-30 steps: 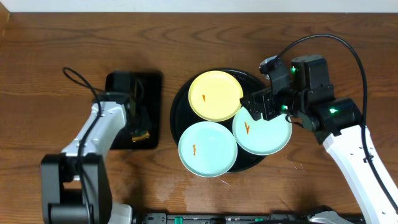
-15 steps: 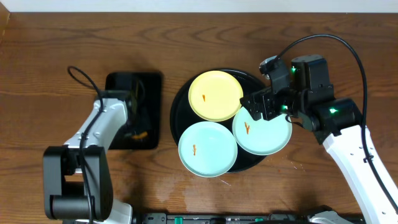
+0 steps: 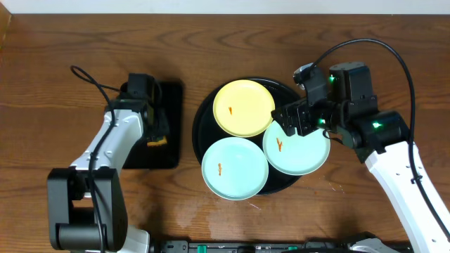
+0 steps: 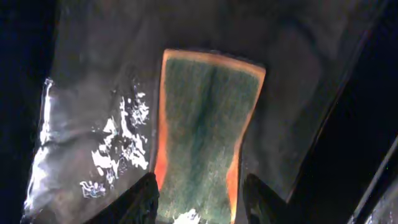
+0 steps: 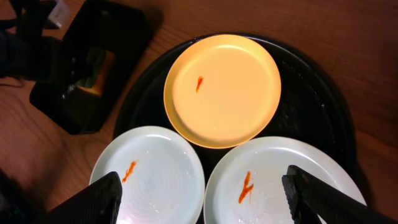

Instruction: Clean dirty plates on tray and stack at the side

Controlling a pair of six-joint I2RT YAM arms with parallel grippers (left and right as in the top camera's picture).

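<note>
My left gripper is going to pinch the sponge across its long orange sides next. The sponge's far end will stay free to clean.
Three plates lie on the round black tray [image 3: 200, 123]: a pale yellow plate [image 3: 243, 107] at the back and two mint plates [image 3: 235, 169] [image 3: 299, 151] in front, each with an orange smear. My right gripper [image 5: 202, 199] hangs open above the two mint plates [image 5: 152, 174] [image 5: 273, 180] and holds nothing. In the overhead view it [image 3: 292, 123] sits at the right plate's back edge. My left gripper [image 4: 202, 202] is over the small rectangular tray, its jaws open around a green and orange sponge [image 4: 208, 124], which narrows between them.
The small rectangular black tray [image 3: 172, 95] stands left of the round tray, its floor wet and shiny [image 4: 118, 130]. Bare wooden table [image 3: 351, 63] lies behind, left and right of both trays. The left arm's cable [image 3: 88, 77] loops over the table.
My left wrist has swung toward the back of the small tray, and the sponge has shifted a little that way with it. The right arm and the plates have not moved.
</note>
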